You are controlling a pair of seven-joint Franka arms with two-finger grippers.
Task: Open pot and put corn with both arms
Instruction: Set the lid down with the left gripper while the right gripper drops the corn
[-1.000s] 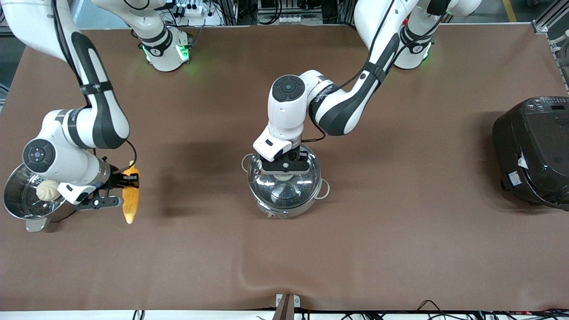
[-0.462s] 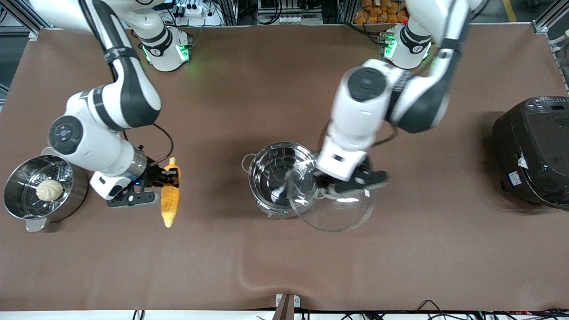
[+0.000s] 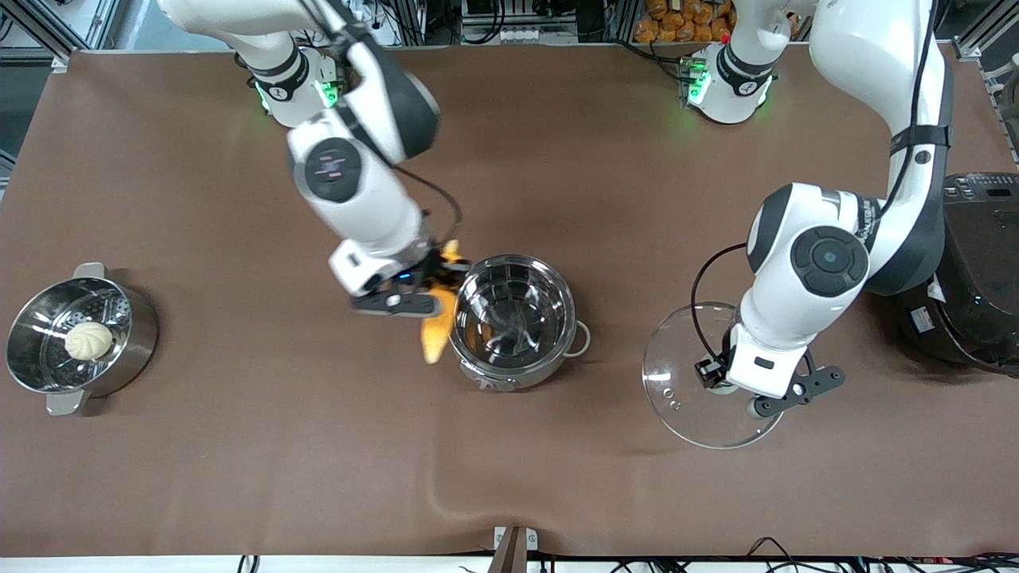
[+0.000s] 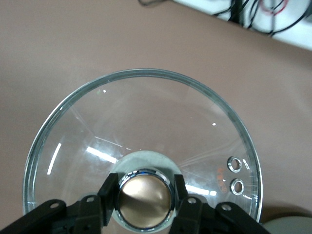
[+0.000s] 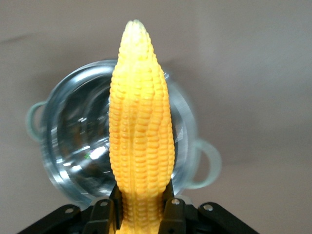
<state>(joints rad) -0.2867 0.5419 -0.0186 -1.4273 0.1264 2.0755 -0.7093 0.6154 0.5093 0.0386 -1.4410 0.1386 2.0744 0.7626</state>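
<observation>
The glass lid's lower edge hangs above the table, so my left gripper now lowers the lid onto the table before releasing the lid.
The steel pot stands open mid-table, with nothing in it. My right gripper is shut on the yellow corn and holds it tilted over the table, right beside the pot's rim on the right arm's side. In the right wrist view the corn stands up from my right gripper, with the pot below it. My left gripper is shut on the knob of the glass lid. It holds the lid over the table between the pot and the black cooker.
A steel pot with a perforated insert and a white bun stands at the right arm's end. A big black cooker stands at the left arm's end, close to the left arm's elbow.
My left gripper has lifted the lid off the pot and carried it toward the black cooker. My right gripper has carried the corn from beside the bun pot to the open pot's rim.
</observation>
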